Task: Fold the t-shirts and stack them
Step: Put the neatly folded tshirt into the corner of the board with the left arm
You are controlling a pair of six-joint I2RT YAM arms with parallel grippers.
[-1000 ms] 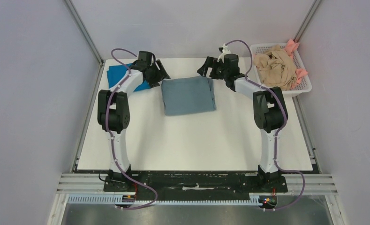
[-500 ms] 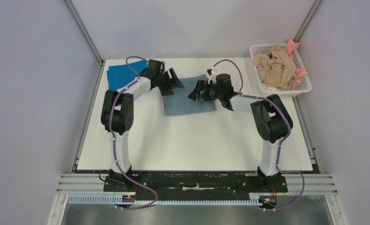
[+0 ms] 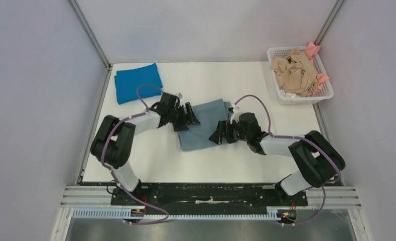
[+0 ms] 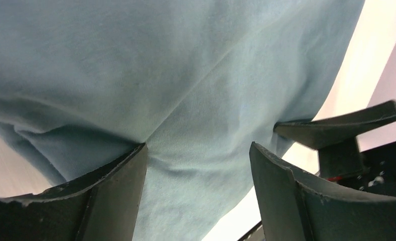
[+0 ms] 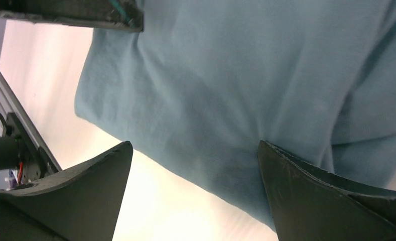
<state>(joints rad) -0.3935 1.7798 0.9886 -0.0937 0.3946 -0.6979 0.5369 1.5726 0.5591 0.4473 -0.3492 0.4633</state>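
Note:
I should pinch the folded grey-blue t-shirt's layers together mid-edge with my left gripper next, to stack it on the bright blue t-shirt [image 3: 137, 82].
The grey-blue t-shirt [image 3: 204, 120] lies folded and slightly askew in the middle of the table. My left gripper [image 3: 189, 119] is open and low over its left edge, with the cloth [image 4: 185, 90] spread under and between the fingers [image 4: 113, 193]. My right gripper [image 3: 220, 135] is open over the shirt's near right corner, one finger [image 5: 311, 186] on the cloth [image 5: 226, 75] and the other over bare table. The bright blue t-shirt [image 3: 137, 82] lies folded at the back left, away from both grippers.
A white basket [image 3: 322, 93] at the back right holds crumpled beige t-shirts [image 3: 294, 70] and pink ones [image 3: 320, 79]. Grey walls and metal rails close in the white table [image 3: 201, 160]. The arm bases sit at the near edge.
Both arms have drawn back from the far side toward the near middle. The grey-blue t-shirt has slid nearer with them and turned a little. The bright blue t-shirt is now uncovered.

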